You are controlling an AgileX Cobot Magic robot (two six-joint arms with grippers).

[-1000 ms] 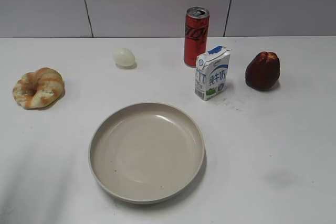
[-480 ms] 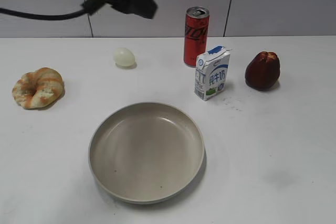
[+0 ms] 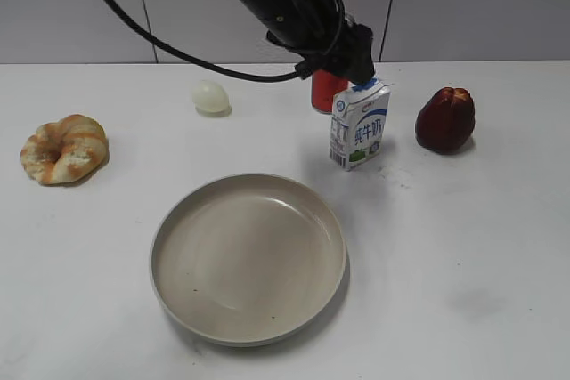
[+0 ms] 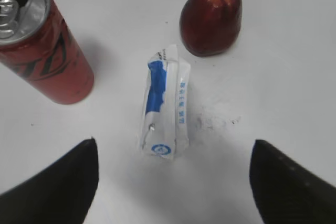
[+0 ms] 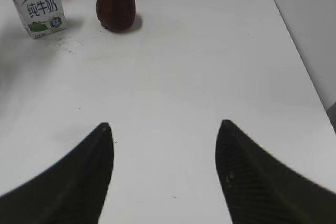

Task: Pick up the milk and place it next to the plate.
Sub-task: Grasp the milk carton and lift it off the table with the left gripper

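The milk's top [image 3: 367,89] [image 4: 161,90] slopes up to a crease. My left gripper will therefore grab the milk next by its broad flat sides, just below the top.
The milk [image 3: 360,125], a small white carton with a blue top, stands upright behind the plate's right side. The beige plate [image 3: 248,334] lies in the middle front. My left gripper [image 3: 359,67] hangs just above the milk's top, in front of the red can. In the left wrist view the milk [image 4: 164,112] shows from above, ahead of the wide-open jaws [image 4: 174,153], which hold nothing. My right gripper [image 5: 164,127] is open and empty over bare table; the milk [image 5: 38,5] shows far off at the top left there.
A red can [image 4: 39,45] stands just behind and to the left of the milk. A dark red fruit [image 3: 444,119] sits to its right. An egg [image 3: 211,96] and a bread ring [image 3: 64,149] lie to the left. A grey wall runs behind the table.
My left arm has come in from the top left and swung right and down, and its gripper now hangs over the milk, hiding most of the can. Nothing on the table has moved.
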